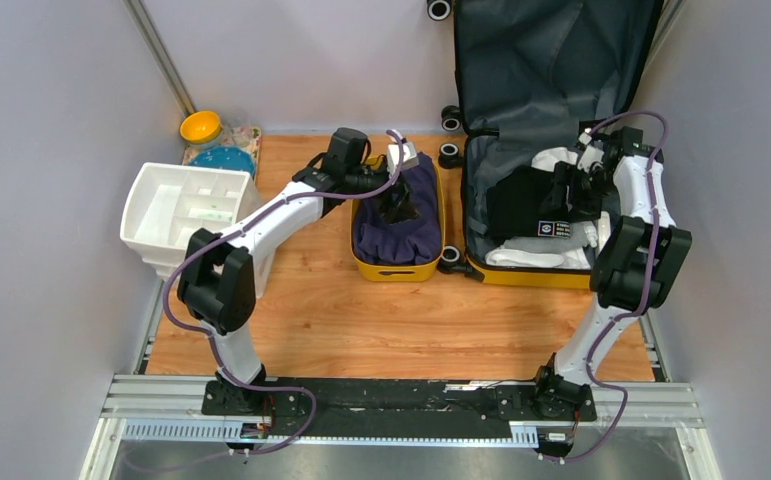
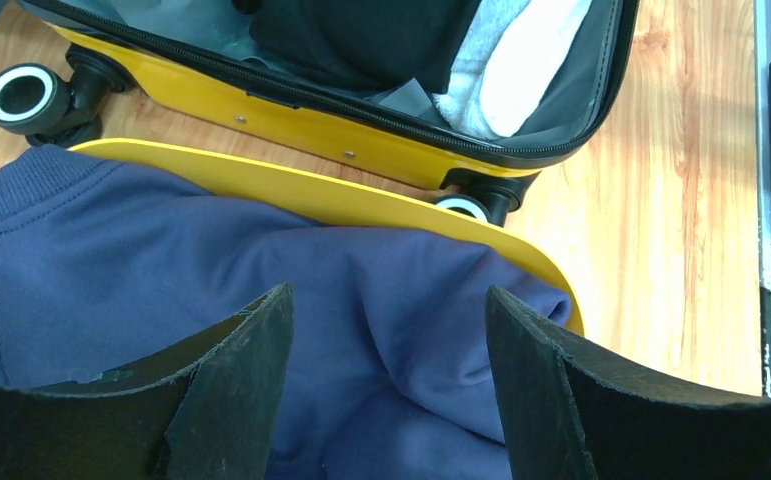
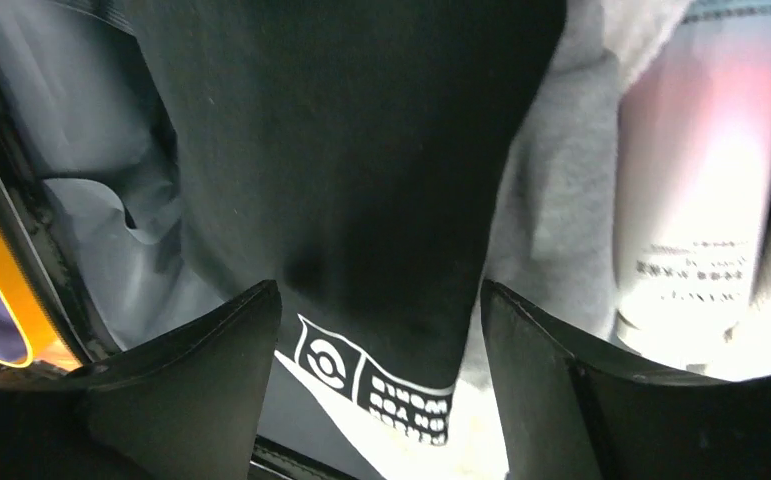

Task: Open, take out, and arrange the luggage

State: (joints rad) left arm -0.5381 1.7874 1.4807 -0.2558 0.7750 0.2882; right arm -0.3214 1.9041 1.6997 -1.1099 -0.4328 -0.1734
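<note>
I should pick up the black garment (image 1: pixel 521 200) next with my right gripper, beside its printed white label. That leaves the side facing the tub for my left gripper.
The luggage (image 1: pixel 531 275), a yellow suitcase, lies open at the right, its grey-lined lid (image 1: pixel 551 60) standing against the back wall. Inside lie a black garment (image 1: pixel 521 200) and white cloths (image 1: pixel 531 255). My right gripper (image 1: pixel 571 190) hangs open just over the black garment (image 3: pixel 361 150), whose printed white label (image 3: pixel 381 385) shows between the jaws of the gripper (image 3: pixel 379 290). My left gripper (image 1: pixel 398 205) stands open and holds nothing above a navy sweater (image 2: pixel 161 260), which fills a small yellow tub (image 1: pixel 391 270).
A white compartmented organiser (image 1: pixel 186 205) sits at the left. Behind it are a yellow bowl (image 1: pixel 201 127) and a blue plate (image 1: pixel 224 160). A pale bottle-like item (image 3: pixel 691 180) lies in the suitcase beside the garment. The suitcase wheels (image 2: pixel 26 95) stand close to the tub rim (image 2: pixel 291 190).
</note>
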